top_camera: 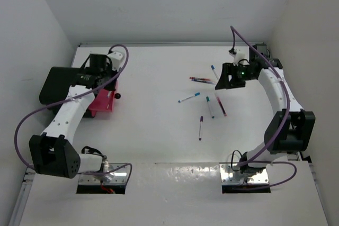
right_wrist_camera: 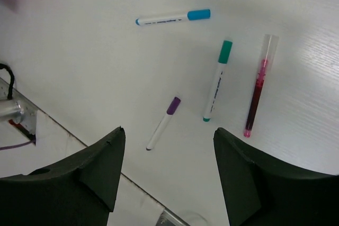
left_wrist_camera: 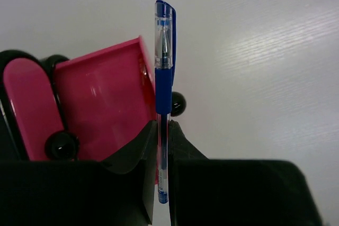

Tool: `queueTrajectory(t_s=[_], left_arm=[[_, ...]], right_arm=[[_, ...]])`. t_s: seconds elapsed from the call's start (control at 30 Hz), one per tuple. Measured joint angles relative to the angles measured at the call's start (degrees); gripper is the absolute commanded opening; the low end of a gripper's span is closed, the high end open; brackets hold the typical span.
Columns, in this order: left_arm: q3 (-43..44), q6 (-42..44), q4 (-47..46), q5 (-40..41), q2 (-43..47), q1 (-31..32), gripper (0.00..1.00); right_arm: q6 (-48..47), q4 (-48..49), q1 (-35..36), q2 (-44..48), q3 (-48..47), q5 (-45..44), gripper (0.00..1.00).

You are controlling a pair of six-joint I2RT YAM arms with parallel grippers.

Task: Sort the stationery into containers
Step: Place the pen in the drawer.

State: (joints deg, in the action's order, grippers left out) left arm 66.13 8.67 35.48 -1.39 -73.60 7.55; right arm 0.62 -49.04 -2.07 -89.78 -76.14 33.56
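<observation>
I should keep my left gripper closed on the blue-capped pen, since it hangs above the tray's edge, cap past it, and would drop short if released now. I should lower the pen about 8 cm and move it about 6 cm to the left first, then let go of it in the tray.
My left gripper [left_wrist_camera: 164, 130] is shut on a blue-capped pen [left_wrist_camera: 163, 67] with a clear body, and holds it over the right edge of the magenta-pink tray [left_wrist_camera: 100, 99]. In the top view the left gripper [top_camera: 108, 86] hangs over the tray [top_camera: 102, 103], with the black box [top_camera: 57, 83] to its left. My right gripper [right_wrist_camera: 169, 130] is open and empty above loose pens: a purple-capped one [right_wrist_camera: 163, 123], a green-capped one [right_wrist_camera: 217, 80], a red one [right_wrist_camera: 257, 93] and a blue-capped one [right_wrist_camera: 172, 18]. In the top view the right gripper [top_camera: 222, 84] is at the back right.
More pens lie near the right gripper [top_camera: 201, 80] [top_camera: 214, 70]. A small black ball [left_wrist_camera: 177, 103] sits just right of the tray. A pink rounded piece with a black edge [left_wrist_camera: 24, 104] shows at the tray's left. Walls close in the table on three sides.
</observation>
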Motion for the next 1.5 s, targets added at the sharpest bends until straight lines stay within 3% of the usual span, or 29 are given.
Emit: queueTrajectory(t_s=[0.4,0.73,1.07,1.2,1.33,1.5], left_arm=[[0.0,-1.7,0.5,0.1,-7.8,-10.1,0.02],[0.0,-1.7,0.6,0.1,-11.5,-11.0,0.11],[-1.1,-1.6,1.2,-0.2,-11.9,-11.0,0.11],[-1.5,-1.6,1.3,-0.4,-11.9,-11.1,0.2],[-1.5,-1.2,1.3,-1.0,-11.9,-11.4,0.45],[0.8,-0.5,2.9,-1.8,-12.0,-11.6,0.52]], right_arm=[[-0.7,0.1,0.3,3.3,3.1,-0.9,0.67],[-1.7,-0.6,0.3,3.6,5.1,-1.6,0.67],[-1.8,-1.1,0.2,3.5,5.1,-1.6,0.67],[-1.8,-1.1,0.2,3.5,5.1,-1.6,0.67],[-1.8,-1.0,0.2,3.5,5.1,-1.9,0.65],[-1.8,-0.5,0.7,3.2,5.2,-5.4,0.55]])
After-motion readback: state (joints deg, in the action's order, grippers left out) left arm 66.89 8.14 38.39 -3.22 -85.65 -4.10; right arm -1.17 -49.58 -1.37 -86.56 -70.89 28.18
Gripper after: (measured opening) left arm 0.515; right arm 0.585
